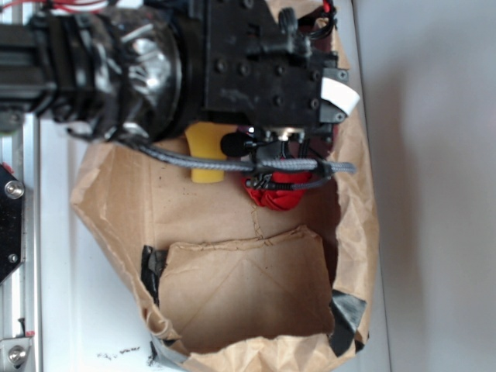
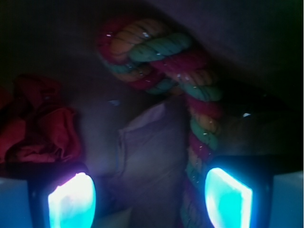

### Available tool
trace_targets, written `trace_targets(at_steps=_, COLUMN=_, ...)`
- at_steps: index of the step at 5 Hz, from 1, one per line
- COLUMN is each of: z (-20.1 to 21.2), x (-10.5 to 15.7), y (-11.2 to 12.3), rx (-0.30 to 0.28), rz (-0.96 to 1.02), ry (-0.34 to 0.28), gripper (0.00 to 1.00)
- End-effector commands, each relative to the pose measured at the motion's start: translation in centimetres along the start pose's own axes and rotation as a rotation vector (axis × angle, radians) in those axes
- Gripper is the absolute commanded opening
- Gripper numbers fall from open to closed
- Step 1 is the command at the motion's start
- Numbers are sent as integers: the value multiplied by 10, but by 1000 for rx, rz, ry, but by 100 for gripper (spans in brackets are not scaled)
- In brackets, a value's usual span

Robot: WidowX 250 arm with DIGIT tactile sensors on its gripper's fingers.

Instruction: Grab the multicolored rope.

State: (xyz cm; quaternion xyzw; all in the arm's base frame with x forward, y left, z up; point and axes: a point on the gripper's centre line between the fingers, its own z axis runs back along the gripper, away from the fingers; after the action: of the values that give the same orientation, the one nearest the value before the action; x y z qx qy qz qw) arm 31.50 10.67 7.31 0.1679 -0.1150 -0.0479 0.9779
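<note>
The multicolored rope has a straight part (image 2: 203, 145) beside the rope's curled end (image 2: 135, 51), and my gripper needs to grab the rope there next.
In the wrist view the multicolored rope (image 2: 199, 102), twisted from red, yellow and green strands, curls at the top and runs down toward the right finger. My gripper (image 2: 149, 197) is open, its two glowing pads wide apart. The rope's lower stretch lies just inside the right pad (image 2: 228, 197), with brown paper in the gap between the pads. The red cloth ball (image 2: 38, 128) lies left, above the left pad. In the exterior view the arm hides the rope, and the gripper (image 1: 283, 151) is low over the paper bag by the red ball (image 1: 279, 194).
A flattened brown paper bag (image 1: 232, 287) covers the white table, with raised crumpled sides and black tape at its near corners. A yellow sponge block (image 1: 205, 155) sits left of the gripper. A metal rail (image 1: 15, 256) runs along the left edge.
</note>
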Motion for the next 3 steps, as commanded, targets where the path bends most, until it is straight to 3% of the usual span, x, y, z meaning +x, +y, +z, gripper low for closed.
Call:
trace_targets(at_steps=1, z=0, x=5, y=30, rx=107, rz=65, ry=-35, gripper=100)
trace_targets(at_steps=3, z=-11, x=9, y=43, rx=148, rz=105, ry=-23, gripper=100)
